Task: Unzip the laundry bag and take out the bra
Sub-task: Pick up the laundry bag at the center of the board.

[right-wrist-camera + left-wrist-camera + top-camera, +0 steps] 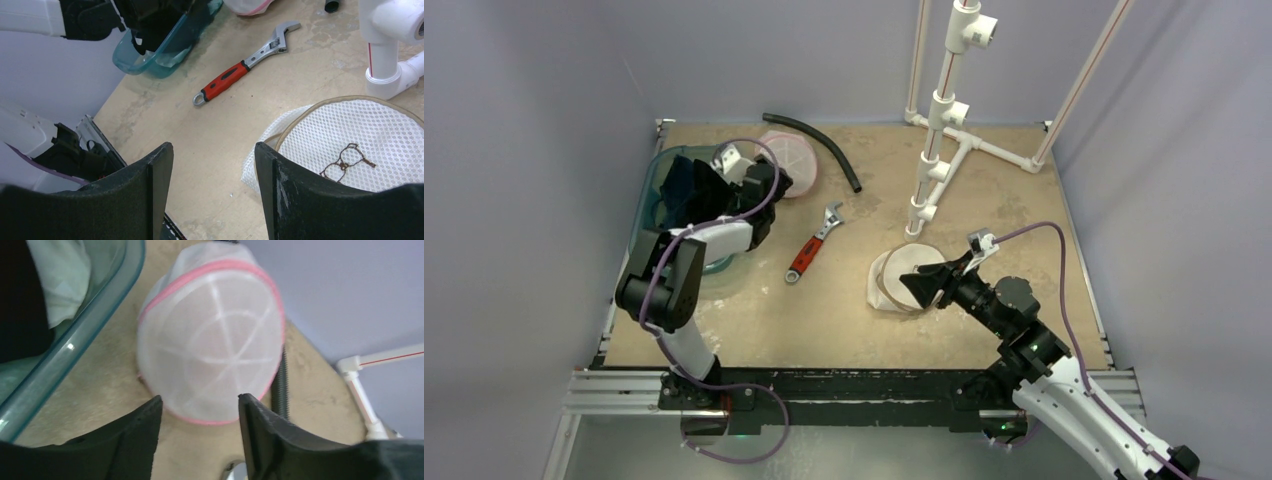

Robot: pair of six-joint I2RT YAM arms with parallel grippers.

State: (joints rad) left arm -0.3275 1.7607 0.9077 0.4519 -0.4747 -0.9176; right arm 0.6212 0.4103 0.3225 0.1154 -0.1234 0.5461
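I will next use my left gripper to grab the domed laundry bag by its pink rim (810, 189) (202, 420), and this leaves the rest of the zipper free to open.
A domed white mesh laundry bag with pink trim (210, 340) lies at the back of the table (796, 152), just beyond my left gripper (200, 399). That gripper is open, with nothing between its fingers. A second, flatter white mesh bag with a beige rim (350, 130) lies mid-right (899, 265), with a brown mark on its mesh. My right gripper (212, 146) hovers open and empty at its left edge, its right finger overlapping the rim. No bra shows plainly in any view.
A teal plastic bin (656, 170) holding dark and pale cloth sits under the left arm. A red-handled wrench (814, 245) lies mid-table. A black hose (819, 140) curves behind the pink-trimmed bag. A white PVC pipe stand (939, 150) rises at the back right.
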